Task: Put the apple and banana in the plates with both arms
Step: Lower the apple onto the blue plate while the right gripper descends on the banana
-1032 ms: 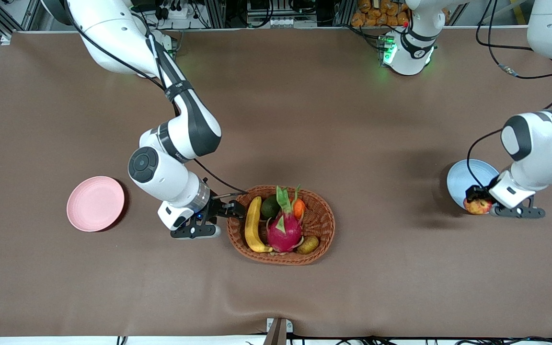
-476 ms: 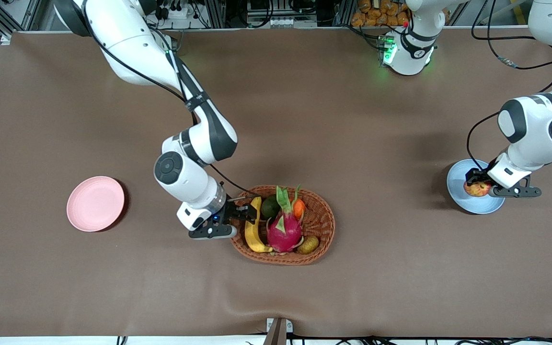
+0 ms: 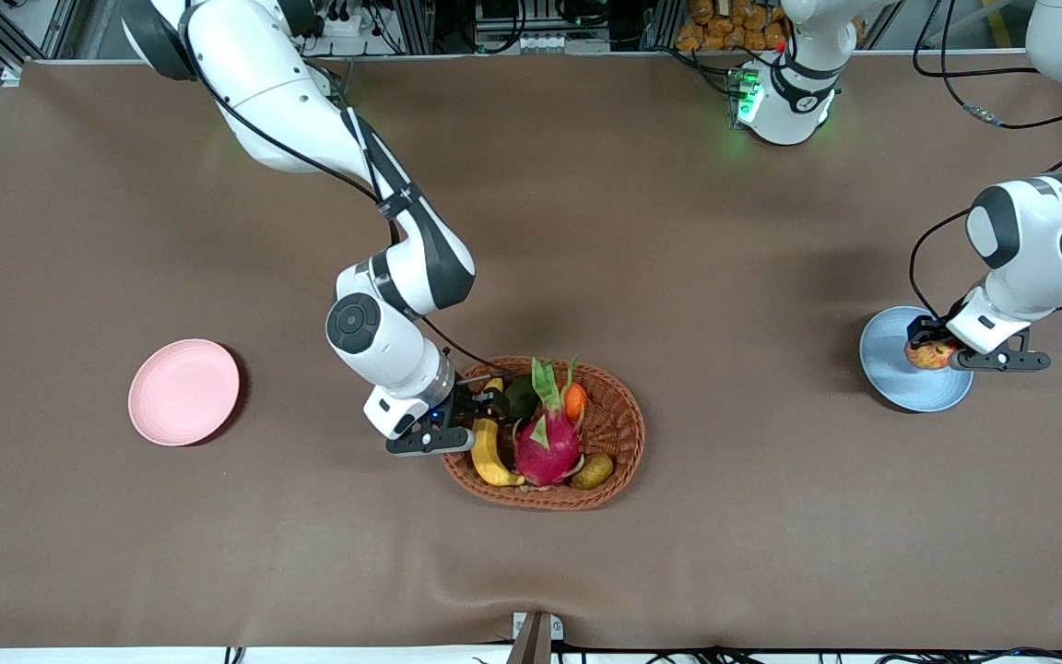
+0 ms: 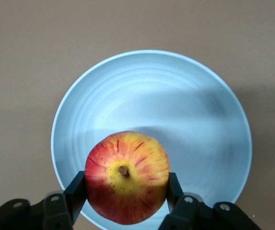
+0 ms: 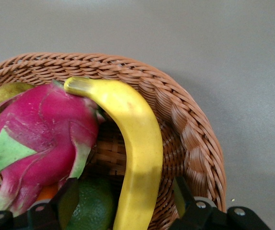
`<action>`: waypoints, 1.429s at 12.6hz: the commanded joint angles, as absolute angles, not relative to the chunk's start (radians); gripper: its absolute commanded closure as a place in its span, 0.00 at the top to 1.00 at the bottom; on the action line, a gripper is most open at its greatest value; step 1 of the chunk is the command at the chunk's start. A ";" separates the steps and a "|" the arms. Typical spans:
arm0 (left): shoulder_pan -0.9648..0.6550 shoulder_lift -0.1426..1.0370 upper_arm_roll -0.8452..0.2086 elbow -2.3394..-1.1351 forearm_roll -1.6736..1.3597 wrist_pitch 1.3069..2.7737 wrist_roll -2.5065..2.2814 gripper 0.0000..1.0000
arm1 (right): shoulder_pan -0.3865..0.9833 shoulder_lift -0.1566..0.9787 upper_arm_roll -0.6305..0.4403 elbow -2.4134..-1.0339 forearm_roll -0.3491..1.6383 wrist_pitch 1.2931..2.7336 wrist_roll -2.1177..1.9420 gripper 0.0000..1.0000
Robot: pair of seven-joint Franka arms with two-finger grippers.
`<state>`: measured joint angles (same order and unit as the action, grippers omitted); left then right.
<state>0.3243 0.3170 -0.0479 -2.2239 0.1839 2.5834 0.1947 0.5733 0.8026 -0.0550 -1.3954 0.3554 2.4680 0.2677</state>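
I should open my left gripper now, because the bottom edge of the apple is on the blue plate, inside the plate's rim.
The red and yellow apple [image 3: 929, 354] sits between the fingers of my left gripper [image 3: 933, 354], over the light blue plate [image 3: 895, 378] at the left arm's end of the table. In the left wrist view the left gripper [image 4: 126, 191] is shut on the apple [image 4: 126, 167], with the blue plate [image 4: 175, 105] below. The yellow banana [image 3: 488, 456] lies in the wicker basket [image 3: 623, 433]. My right gripper [image 3: 485, 406] is open over it. In the right wrist view the right gripper [image 5: 125, 201] straddles the banana [image 5: 137, 139]. The pink plate [image 3: 183, 391] is bare.
The basket also holds a pink dragon fruit [image 3: 547, 444], a dark green fruit [image 3: 520, 398], an orange piece [image 3: 575, 400] and a brownish fruit [image 3: 593, 471]. The basket rim [image 5: 195, 134] runs close beside the banana. A brown cloth [image 3: 586, 231] covers the table.
My right gripper moved from beside the basket to over the banana, jaws open. My left gripper carried the apple from the blue plate's near edge to over the plate.
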 commanded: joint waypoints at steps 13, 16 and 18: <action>0.333 0.292 -0.069 -2.178 0.212 2.577 0.201 1.00 | 0.584 0.874 -0.063 -1.365 0.368 2.539 0.308 0.68; 0.325 0.282 -0.097 -2.056 0.212 2.449 0.206 1.00 | 0.586 0.882 -0.063 -1.365 0.365 2.543 0.308 0.68; 0.324 0.291 -0.133 -1.953 0.207 2.338 0.204 1.00 | 0.592 0.890 -0.063 -1.370 0.367 2.594 0.308 0.68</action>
<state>0.3205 0.2902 -0.1011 -2.0425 0.1854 2.4436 0.2033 0.5761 0.8609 -0.0554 -1.3951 0.3555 2.5538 0.2954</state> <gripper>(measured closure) 0.000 0.317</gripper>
